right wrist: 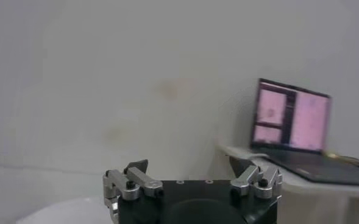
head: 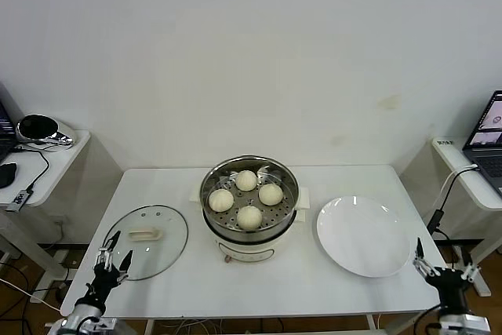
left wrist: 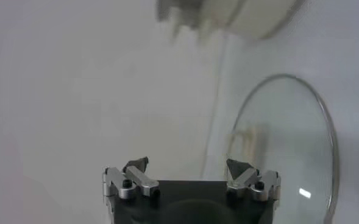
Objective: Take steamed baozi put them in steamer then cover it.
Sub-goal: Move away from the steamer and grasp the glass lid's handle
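I will cover the steamer full of baozi (head: 249, 216) next, so my left gripper will grab the glass cover by its cream handle (head: 144, 234).
Several cream-white steamed baozi (head: 249, 216) lie on the perforated tray inside the steamer (head: 223, 233), a shiny steel pot on a cream base at the table's middle. To its left the cover (head: 169, 249), a clear glass lid with a cream handle, lies flat on the table; the left wrist view also shows this cover (left wrist: 289, 140). My left gripper (head: 114, 255) stands open at the table's front left, beside the lid's near rim, holding nothing. Open and empty too, my right gripper (head: 445, 268) hangs off the table's front right corner. Each wrist view shows its own gripper, left (left wrist: 188, 164) and right (right wrist: 188, 164), with wide-apart jaws.
A flat white plate (head: 362, 235) lies right of the steamer. Side tables stand at both sides: the left one holds a black device (head: 39, 127) and cables, the right one a laptop (head: 488, 135). A white wall backs the table.
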`<action>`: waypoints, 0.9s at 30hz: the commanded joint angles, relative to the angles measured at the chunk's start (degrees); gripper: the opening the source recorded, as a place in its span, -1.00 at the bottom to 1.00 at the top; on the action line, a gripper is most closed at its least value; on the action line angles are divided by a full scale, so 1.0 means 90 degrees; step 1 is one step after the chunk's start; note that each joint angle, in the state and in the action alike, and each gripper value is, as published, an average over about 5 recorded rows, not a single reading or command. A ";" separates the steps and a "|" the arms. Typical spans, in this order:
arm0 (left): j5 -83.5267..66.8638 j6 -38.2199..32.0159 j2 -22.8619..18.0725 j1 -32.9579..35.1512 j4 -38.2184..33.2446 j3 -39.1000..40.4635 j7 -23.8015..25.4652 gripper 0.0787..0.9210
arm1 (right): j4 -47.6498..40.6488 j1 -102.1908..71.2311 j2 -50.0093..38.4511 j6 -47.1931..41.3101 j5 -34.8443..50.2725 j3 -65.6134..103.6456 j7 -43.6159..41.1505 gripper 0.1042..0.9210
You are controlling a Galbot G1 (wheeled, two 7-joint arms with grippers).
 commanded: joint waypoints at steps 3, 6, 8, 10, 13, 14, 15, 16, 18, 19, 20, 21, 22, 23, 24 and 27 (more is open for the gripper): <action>0.1209 0.0038 0.0183 -0.1311 0.1005 0.0650 0.0014 0.77 | 0.0060 -0.0358 0.0397 0.0156 -0.0171 0.0335 0.0208 0.76; 0.1203 0.0069 0.0234 -0.1529 0.1240 0.0777 0.0009 0.77 | 0.0039 -0.0388 0.0433 0.0197 -0.0191 0.0393 0.0216 0.76; 0.1200 0.0087 0.0261 -0.1673 0.1394 0.0858 0.0016 0.77 | 0.0031 -0.0410 0.0458 0.0214 -0.0188 0.0437 0.0220 0.76; 0.1198 0.0108 0.0277 -0.1815 0.1559 0.0947 0.0031 0.77 | 0.0022 -0.0437 0.0473 0.0230 -0.0186 0.0469 0.0222 0.76; 0.1219 0.0128 0.0268 -0.2021 0.1848 0.1048 0.0052 0.77 | 0.0010 -0.0463 0.0490 0.0245 -0.0183 0.0515 0.0220 0.76; 0.1230 0.0130 0.0261 -0.2088 0.1944 0.1068 0.0055 0.77 | 0.0009 -0.0466 0.0494 0.0245 -0.0183 0.0533 0.0219 0.76; 0.1240 0.0132 0.0255 -0.2147 0.2029 0.1082 0.0056 0.77 | 0.0008 -0.0467 0.0498 0.0243 -0.0182 0.0550 0.0217 0.76; 0.1246 0.0132 0.0252 -0.2199 0.2102 0.1091 0.0055 0.77 | 0.0008 -0.0467 0.0498 0.0240 -0.0181 0.0565 0.0216 0.76; 0.1250 0.0133 0.0252 -0.2304 0.2217 0.1106 0.0051 0.77 | -0.0003 -0.0463 0.0497 0.0233 -0.0180 0.0588 0.0213 0.76; 0.1248 0.0135 0.0254 -0.2343 0.2250 0.1111 0.0049 0.77 | -0.0013 -0.0458 0.0496 0.0232 -0.0180 0.0594 0.0211 0.76; 0.1246 0.0138 0.0256 -0.2383 0.2283 0.1115 0.0048 0.77 | -0.0038 -0.0450 0.0496 0.0232 -0.0183 0.0596 0.0209 0.76; 0.1243 0.0144 0.0258 -0.2415 0.2297 0.1118 0.0051 0.77 | -0.0080 -0.0435 0.0496 0.0234 -0.0193 0.0593 0.0207 0.76; 0.1241 0.0150 0.0260 -0.2437 0.2305 0.1120 0.0057 0.77 | -0.0122 -0.0421 0.0497 0.0239 -0.0205 0.0587 0.0205 0.76; 0.1236 0.0155 0.0262 -0.2453 0.2309 0.1123 0.0063 0.77 | -0.0177 -0.0403 0.0498 0.0245 -0.0219 0.0574 0.0203 0.76; 0.1232 0.0159 0.0265 -0.2463 0.2310 0.1127 0.0072 0.77 | -0.0237 -0.0386 0.0500 0.0251 -0.0236 0.0558 0.0200 0.76; 0.1221 0.0164 0.0273 -0.2478 0.2312 0.1140 0.0096 0.77 | -0.0371 -0.0345 0.0501 0.0270 -0.0284 0.0507 0.0192 0.76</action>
